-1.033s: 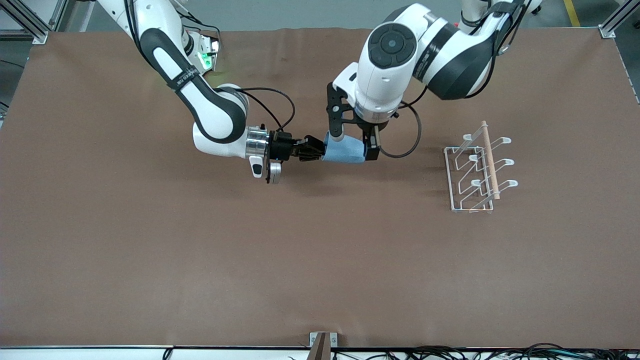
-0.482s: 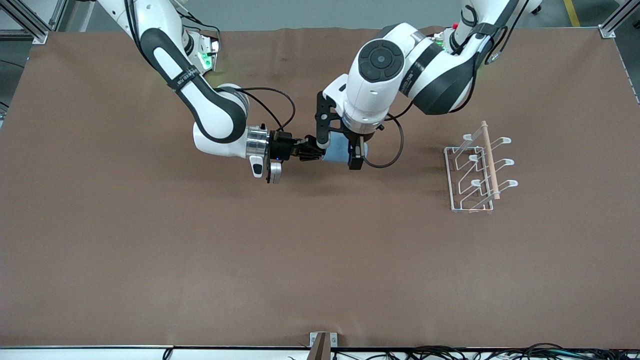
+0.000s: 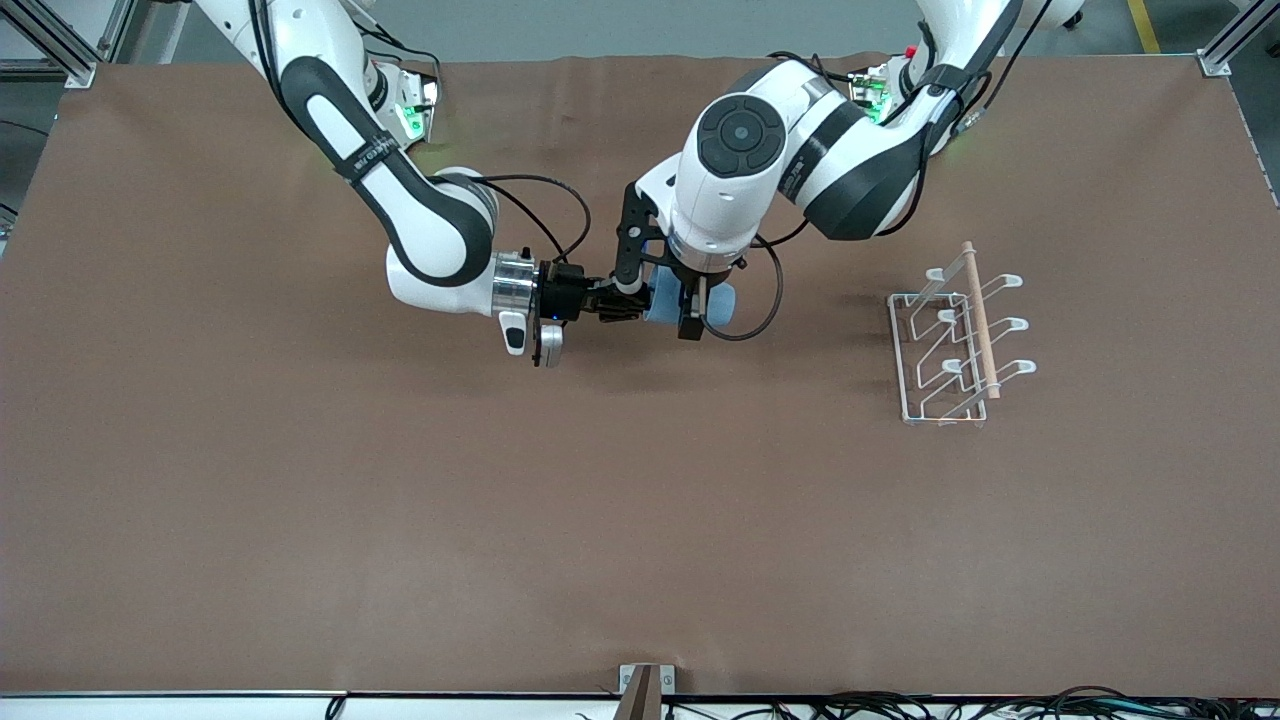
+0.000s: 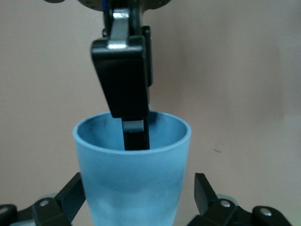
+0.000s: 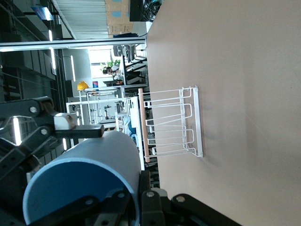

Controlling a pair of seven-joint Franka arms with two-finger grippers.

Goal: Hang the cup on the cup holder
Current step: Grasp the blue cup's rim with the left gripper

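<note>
The cup will next be grabbed by its body with my left gripper. The light blue cup's opening will then stay free to slip onto the cup holder.
The light blue cup lies on its side in the air over the middle of the table. My right gripper is shut on its rim, one finger inside the mouth and one outside, as the right wrist view and the left wrist view show. My left gripper is open and straddles the cup's body, with a gap between one finger and the cup wall. The white wire cup holder stands toward the left arm's end of the table, its prongs bare.
The brown table cover lies bare around both arms. The cup holder also shows in the right wrist view, past the cup. Cables run along the table edge nearest the front camera.
My left gripper has slid along the cup toward the right gripper and now straddles the cup nearer its mouth. The right gripper and the cup have stayed in place.
</note>
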